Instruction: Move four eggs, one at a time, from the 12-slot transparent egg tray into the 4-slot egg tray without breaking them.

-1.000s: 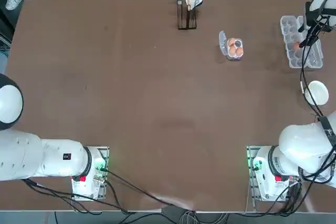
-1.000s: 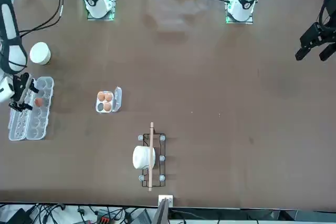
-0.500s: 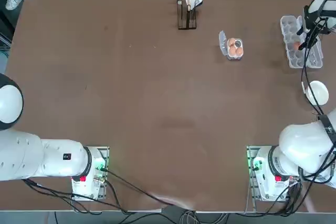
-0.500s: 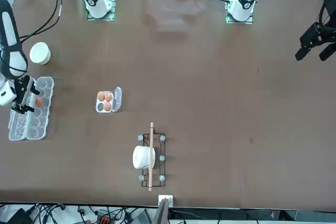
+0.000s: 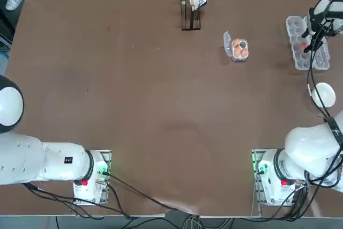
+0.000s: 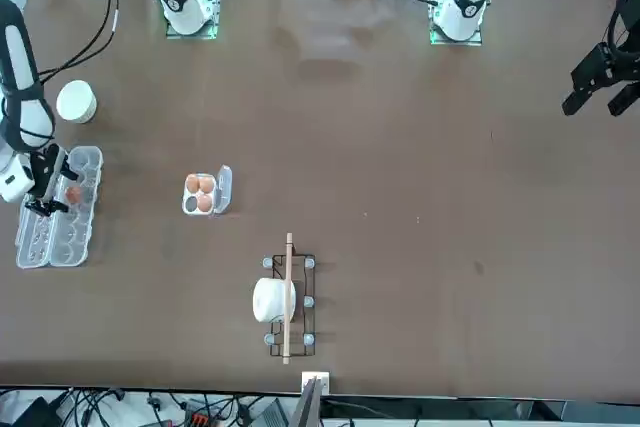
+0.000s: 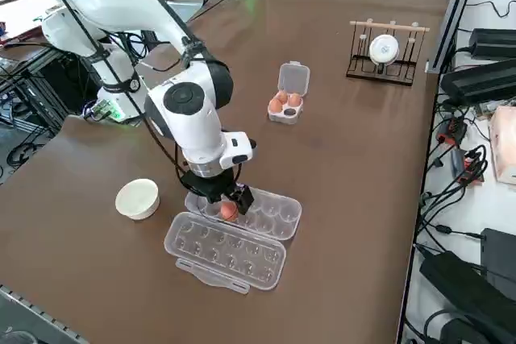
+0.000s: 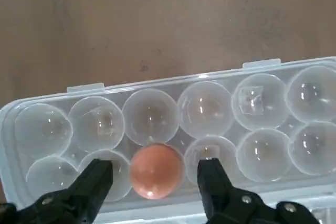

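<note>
My right gripper grabs the egg by its upper sides next, since the cup's sides close in around the egg's lower half.
The 12-slot transparent egg tray [image 5: 316,52] lies at the table's right edge with its lid folded open [image 7: 226,251]. One brown-orange egg [image 8: 155,170] sits in a cup of it, also seen as the egg [image 7: 228,210] from the side. My right gripper [image 8: 155,174] hangs open just over this egg, one finger [image 8: 97,179] on each side, not touching it. The 4-slot egg tray [image 5: 243,44] stands further left with three eggs [image 5: 236,52] in it and one cup empty [image 7: 289,111].
A round white bowl [image 5: 323,94] sits on the near side of the long tray, close to my right arm. A dark wire rack holding a white cup [image 5: 192,6] stands at the far edge.
My right gripper has shifted slightly over the long tray and settled above its one egg. The eggs and trays have not moved.
</note>
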{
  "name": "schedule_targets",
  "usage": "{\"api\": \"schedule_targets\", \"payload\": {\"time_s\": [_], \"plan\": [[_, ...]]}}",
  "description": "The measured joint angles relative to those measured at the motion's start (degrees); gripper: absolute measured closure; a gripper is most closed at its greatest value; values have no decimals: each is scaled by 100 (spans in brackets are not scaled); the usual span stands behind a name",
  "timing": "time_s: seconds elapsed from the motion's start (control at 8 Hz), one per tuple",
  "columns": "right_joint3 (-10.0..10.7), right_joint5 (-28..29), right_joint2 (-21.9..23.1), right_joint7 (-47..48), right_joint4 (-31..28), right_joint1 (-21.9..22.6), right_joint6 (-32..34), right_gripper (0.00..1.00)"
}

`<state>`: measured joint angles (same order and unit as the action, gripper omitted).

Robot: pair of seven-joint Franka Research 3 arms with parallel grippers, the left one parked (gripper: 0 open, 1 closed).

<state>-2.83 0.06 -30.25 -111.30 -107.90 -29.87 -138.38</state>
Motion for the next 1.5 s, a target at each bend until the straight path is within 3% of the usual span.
{"api": "schedule_targets", "payload": {"time_s": [1.5], "plan": [[-1, -3, -144, -48, 64, -65, 1, 17]]}}
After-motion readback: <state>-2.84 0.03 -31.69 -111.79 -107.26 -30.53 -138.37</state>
